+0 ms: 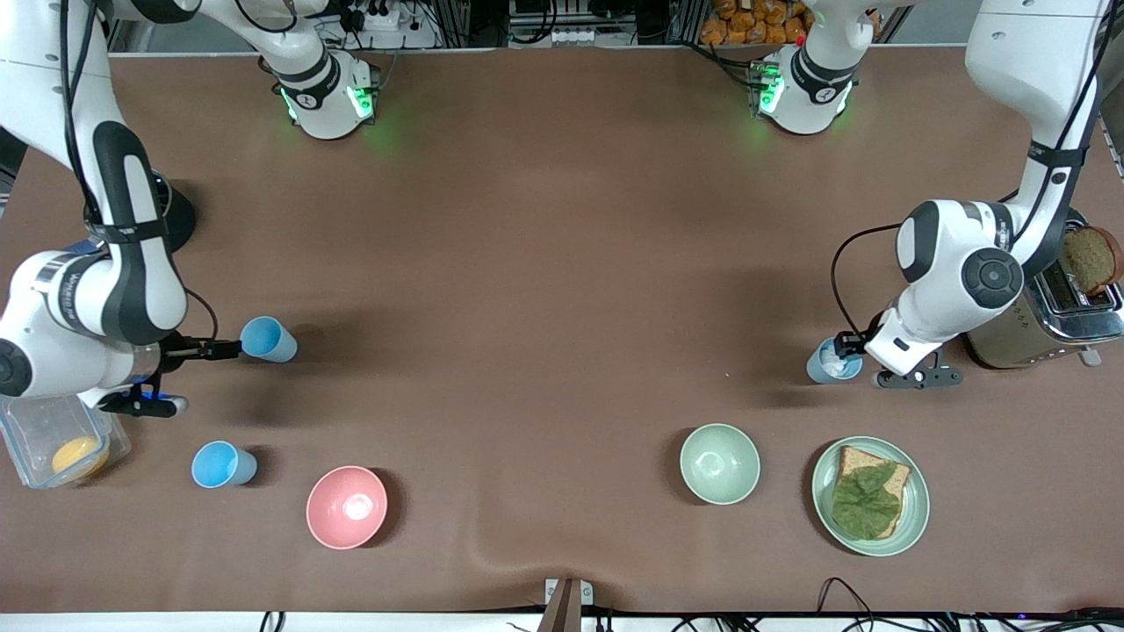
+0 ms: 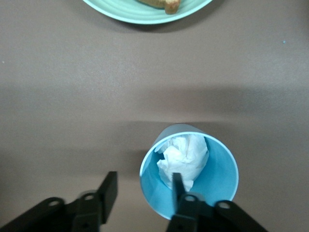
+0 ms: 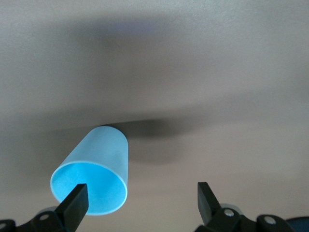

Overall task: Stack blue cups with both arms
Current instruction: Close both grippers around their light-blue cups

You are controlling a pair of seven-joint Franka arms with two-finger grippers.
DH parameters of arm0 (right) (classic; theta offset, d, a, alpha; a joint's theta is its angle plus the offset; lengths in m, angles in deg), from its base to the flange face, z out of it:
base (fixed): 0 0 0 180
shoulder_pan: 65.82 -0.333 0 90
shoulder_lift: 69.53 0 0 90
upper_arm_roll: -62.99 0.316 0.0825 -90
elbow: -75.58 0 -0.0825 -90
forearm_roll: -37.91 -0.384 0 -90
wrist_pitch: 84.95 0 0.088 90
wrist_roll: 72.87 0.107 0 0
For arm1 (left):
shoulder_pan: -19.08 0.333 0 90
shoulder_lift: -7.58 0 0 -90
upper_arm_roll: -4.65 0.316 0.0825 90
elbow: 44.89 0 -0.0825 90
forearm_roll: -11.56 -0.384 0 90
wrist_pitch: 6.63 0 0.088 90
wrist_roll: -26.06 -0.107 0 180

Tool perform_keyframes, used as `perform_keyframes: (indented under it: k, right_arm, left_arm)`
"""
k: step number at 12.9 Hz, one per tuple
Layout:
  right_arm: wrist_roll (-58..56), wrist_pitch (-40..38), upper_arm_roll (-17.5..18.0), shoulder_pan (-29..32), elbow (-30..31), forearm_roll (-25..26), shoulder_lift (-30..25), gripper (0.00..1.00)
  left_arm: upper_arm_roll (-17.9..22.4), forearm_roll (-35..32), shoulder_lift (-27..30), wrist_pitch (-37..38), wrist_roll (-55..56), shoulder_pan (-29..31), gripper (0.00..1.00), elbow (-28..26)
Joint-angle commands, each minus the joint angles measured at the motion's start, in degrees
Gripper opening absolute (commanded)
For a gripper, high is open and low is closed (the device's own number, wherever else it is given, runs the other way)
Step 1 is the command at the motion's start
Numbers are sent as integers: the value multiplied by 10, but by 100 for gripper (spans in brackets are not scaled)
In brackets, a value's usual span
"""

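The robot's right gripper should grab the sky-blue cup by its open rim (image 1: 247,343) next, so that it can stack it with the grey-blue cup (image 1: 830,362).
A sky-blue cup (image 1: 268,340) stands toward the right arm's end of the table. My right gripper (image 1: 224,349) is at its rim. In the right wrist view the fingers are wide open (image 3: 141,200), and one fingertip overlaps the cup's mouth (image 3: 94,176). A second sky-blue cup (image 1: 222,464) stands nearer the front camera. A paler grey-blue cup (image 1: 830,362) holding crumpled white paper stands toward the left arm's end. My left gripper (image 1: 847,347) is over it. It is open (image 2: 143,188), with one finger inside the cup (image 2: 217,174) and one outside its wall.
A pink bowl (image 1: 346,506) and a pale green bowl (image 1: 719,463) stand near the front edge. A green plate (image 1: 913,518) with bread and a leaf lies beside the green bowl. It also shows in the left wrist view (image 2: 120,12). A toaster (image 1: 1036,325) and a clear container (image 1: 35,430) stand at the table's two ends.
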Motion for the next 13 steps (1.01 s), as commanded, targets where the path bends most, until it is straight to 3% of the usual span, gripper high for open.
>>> perform_keyframes:
  k: [1, 4, 7, 12, 13]
  right_arm:
    - [2, 8, 2, 3, 17, -19, -5, 100]
    - [2, 8, 2, 3, 21, -39, 1, 100]
    - [2, 29, 2, 7, 27, -39, 12, 100]
    - [2, 79, 2, -6, 70, -39, -1, 99]
    - [2, 79, 1, -6, 71, -39, -2, 65]
  left_arm:
    - [-4, -12, -6, -13, 3, 3, 0, 1]
    - [-10, -7, -6, -12, 5, -3, 0, 11]
    - [-54, -2, 4, -9, 43, -2, 0, 18]
    - [-198, 2, 10, 11, 255, -11, 0, 25]
    - [-220, 1, 7, 11, 310, -33, 0, 27]
